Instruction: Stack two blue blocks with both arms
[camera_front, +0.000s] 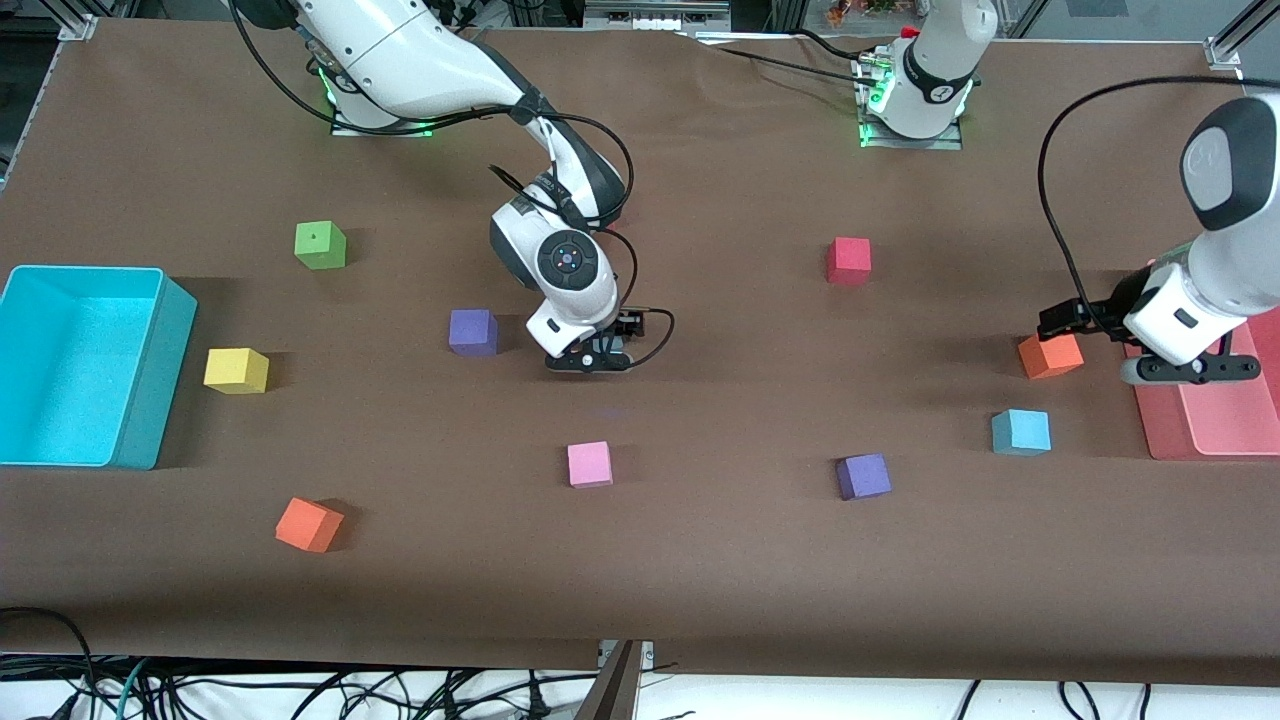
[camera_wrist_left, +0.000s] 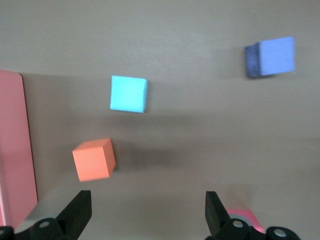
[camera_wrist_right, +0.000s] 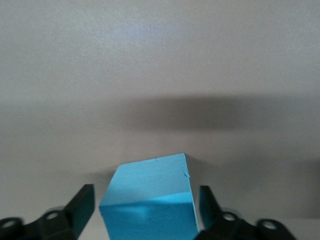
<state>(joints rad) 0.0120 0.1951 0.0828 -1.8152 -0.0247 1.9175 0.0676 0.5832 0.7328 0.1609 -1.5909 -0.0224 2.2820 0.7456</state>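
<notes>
My left gripper takes the second light blue block by its opposite sides next, to build the stack of two blue blocks.
One light blue block (camera_wrist_right: 150, 200) sits on the brown table between the fingers of my right gripper (camera_wrist_right: 145, 212). The jaws are open and stand on either side of it with small gaps. In the front view my right gripper (camera_front: 590, 358) is low at the table's middle and hides this block. The second light blue block (camera_front: 1021, 432) lies toward the left arm's end, nearer the front camera than an orange cube (camera_front: 1050, 355); it also shows in the left wrist view (camera_wrist_left: 129, 94). My left gripper (camera_front: 1190, 370) is open and empty, beside the orange cube (camera_wrist_left: 93, 160).
A cyan bin (camera_front: 150, 400) stands at the right arm's end. A pink tray (camera_front: 1230, 420) lies at the left arm's end. Scattered cubes: green (camera_front: 320, 245), yellow (camera_front: 236, 370), purple (camera_front: 473, 332), orange (camera_front: 308, 524), pink (camera_front: 589, 464), purple (camera_front: 863, 476), red (camera_front: 848, 260).
</notes>
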